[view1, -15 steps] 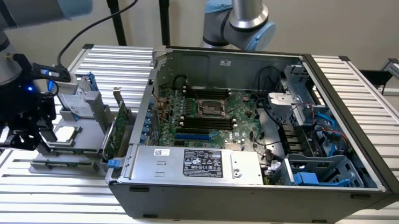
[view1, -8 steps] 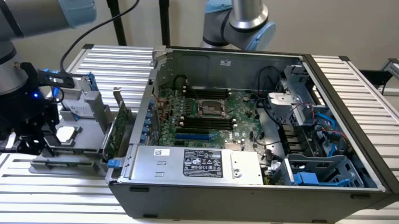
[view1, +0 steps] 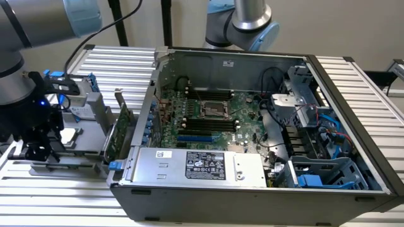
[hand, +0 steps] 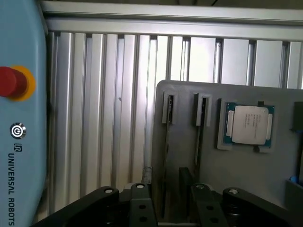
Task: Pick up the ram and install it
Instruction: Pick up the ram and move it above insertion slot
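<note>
I should pick up the ram with my gripper by its exposed upper long edge (hand: 165,183) next, because its ends sit in the tray slot (hand: 168,109).
My gripper (view1: 33,150) hangs low over the grey parts tray (view1: 88,142) at the exterior view's left, outside the computer case. In the wrist view its two black fingers (hand: 139,205) stand apart, so the gripper (hand: 170,203) is open. They straddle a thin dark strip (hand: 165,161) standing edge-on in a tray slot; it looks like the ram, touched by neither finger. A second slot (hand: 202,118) runs beside it. The motherboard's black memory slots (view1: 205,125) lie inside the open case (view1: 252,189).
A processor chip (hand: 248,124) lies in a pocket of the tray (hand: 189,94). A tall green expansion card (view1: 124,126) and a hard drive with blue rails (view1: 79,97) stand on the tray. A blue teach pendant with a red stop button (hand: 12,82) lies beside the tray. A second arm (view1: 246,21) stands behind the case.
</note>
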